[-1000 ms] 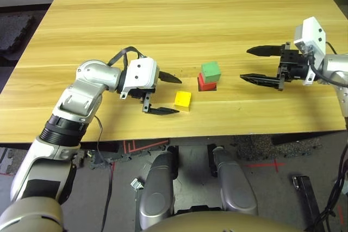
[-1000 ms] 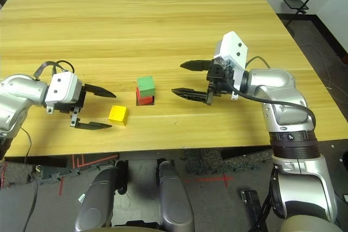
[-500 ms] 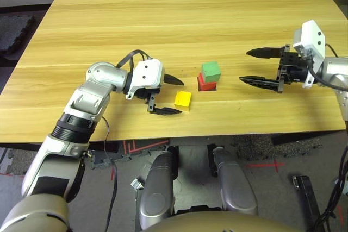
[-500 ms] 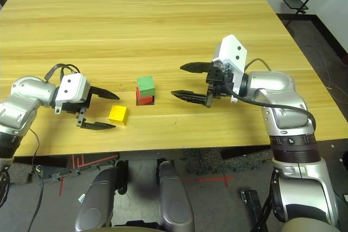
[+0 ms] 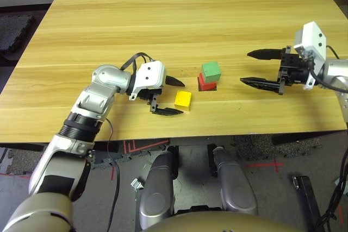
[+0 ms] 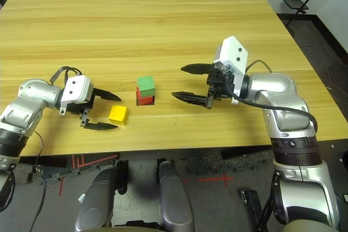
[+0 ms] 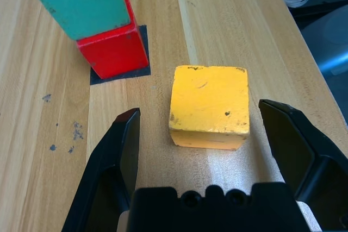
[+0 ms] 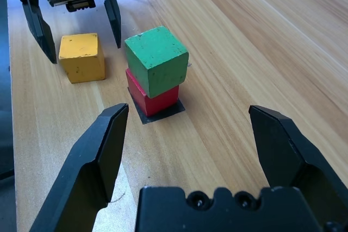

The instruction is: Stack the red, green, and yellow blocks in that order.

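I should close my left gripper now. Its fingers are beside the sides of the yellow block, above the table, so they would hold the block.
The green block sits on top of the red block, slightly twisted, and the red one rests on a flat black square patch. The yellow block lies on the table just left of and nearer than this stack. My left gripper is open at table height, and its fingertips flank the yellow block's near part without touching it. My right gripper is open and holds nothing, a short way to the right of the stack and pointing at it.
The wooden table stretches far beyond the blocks. Its front edge runs close in front of the yellow block and the left gripper. A black cable loops over the left wrist.
My left gripper has moved right toward the yellow block, so its open fingers now stand on either side of it. The right gripper and all blocks have stayed put.
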`<state>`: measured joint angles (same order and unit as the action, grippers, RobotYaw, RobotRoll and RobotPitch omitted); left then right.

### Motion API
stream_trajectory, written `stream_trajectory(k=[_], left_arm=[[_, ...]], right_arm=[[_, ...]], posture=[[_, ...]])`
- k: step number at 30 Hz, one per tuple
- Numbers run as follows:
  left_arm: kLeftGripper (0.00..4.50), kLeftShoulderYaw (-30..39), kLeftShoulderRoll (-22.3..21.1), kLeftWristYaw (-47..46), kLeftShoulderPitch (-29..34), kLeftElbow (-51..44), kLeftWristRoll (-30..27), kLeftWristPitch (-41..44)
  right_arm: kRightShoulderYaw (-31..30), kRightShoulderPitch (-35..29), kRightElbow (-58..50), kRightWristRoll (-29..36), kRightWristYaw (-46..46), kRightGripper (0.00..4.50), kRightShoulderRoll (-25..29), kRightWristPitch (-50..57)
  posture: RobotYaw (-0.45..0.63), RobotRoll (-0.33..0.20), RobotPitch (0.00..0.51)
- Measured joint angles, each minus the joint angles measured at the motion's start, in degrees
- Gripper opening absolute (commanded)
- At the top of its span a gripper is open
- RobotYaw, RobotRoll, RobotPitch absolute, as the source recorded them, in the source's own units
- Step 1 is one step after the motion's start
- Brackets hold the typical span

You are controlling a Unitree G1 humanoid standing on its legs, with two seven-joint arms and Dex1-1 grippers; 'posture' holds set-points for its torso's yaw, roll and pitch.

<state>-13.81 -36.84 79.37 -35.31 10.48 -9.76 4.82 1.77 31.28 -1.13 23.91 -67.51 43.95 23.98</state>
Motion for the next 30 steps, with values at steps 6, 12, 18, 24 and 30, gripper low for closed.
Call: stream_trajectory(k=[6,12,18,24,30], left_arm=[[3.84,-0.03,1.06,-0.08,-0.26,0.84,0.11,-0.03],[2.03,-0.05,1.38,-0.07,-0.42,2.17,0.23,-0.81],[2.04,-0.06,1.39,0.05,-0.46,2.31,0.33,-1.59],[2.04,-0.05,0.03,0.87,-1.28,2.72,0.66,-1.96],[2.04,0.41,-3.83,2.5,-3.61,2.32,0.48,1.94]], right_arm=[[0.0,0.0,0.0,-0.02,0.01,4.5,0.01,0.03],[0.0,-0.04,-0.04,-0.03,0.01,4.5,0.1,0.03],[0.0,-0.04,-0.07,-0.03,0.01,4.5,0.14,0.04],[0.0,-0.04,-0.07,-0.03,0.07,4.5,0.14,0.05],[0.0,-0.12,-0.3,-0.01,0.55,4.5,0.14,0.09]], posture=[[0.2,0.054,0.262],[0.2,0.049,0.264],[0.2,0.049,0.265],[0.21,0.059,0.267],[0.21,0.071,0.27]])
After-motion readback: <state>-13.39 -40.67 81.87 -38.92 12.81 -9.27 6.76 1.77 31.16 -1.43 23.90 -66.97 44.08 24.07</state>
